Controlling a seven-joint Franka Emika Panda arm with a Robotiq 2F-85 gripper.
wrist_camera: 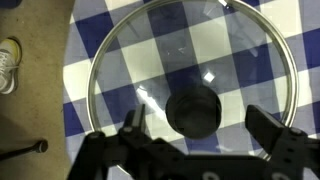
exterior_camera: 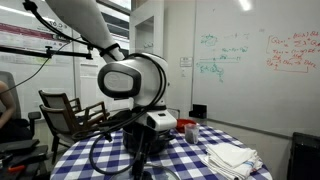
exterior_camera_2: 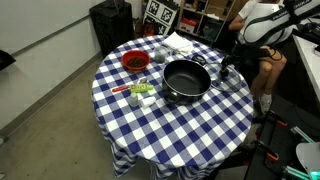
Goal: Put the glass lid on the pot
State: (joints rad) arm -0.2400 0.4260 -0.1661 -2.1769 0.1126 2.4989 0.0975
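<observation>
The gripper's fingers are above the top of the knob [exterior_camera_2: 225, 75] [wrist_camera: 194, 111], so the gripper needs to move down before it closes on the knob.
The glass lid [wrist_camera: 180, 50] lies flat on the blue-and-white checked tablecloth, with a thin metal rim and a dark centre knob [wrist_camera: 193, 106]. My gripper [wrist_camera: 197, 128] is open just above it, with one finger on each side of the knob and gaps between them. In an exterior view the black pot [exterior_camera_2: 186, 80] stands uncovered at the table's middle. My gripper [exterior_camera_2: 227, 68] hangs to its right near the table edge. The lid is in plain view there, beside the pot. In the exterior view from behind the arm, the arm partly hides the lid and pot.
A red container [exterior_camera_2: 134, 62] stands at the table's back left, with small items [exterior_camera_2: 140, 92] beside the pot. White cloths [exterior_camera: 232, 157] lie near the table edge. A person [exterior_camera_2: 268, 60] sits close to the table by the arm. A chair [exterior_camera: 70, 110] stands behind.
</observation>
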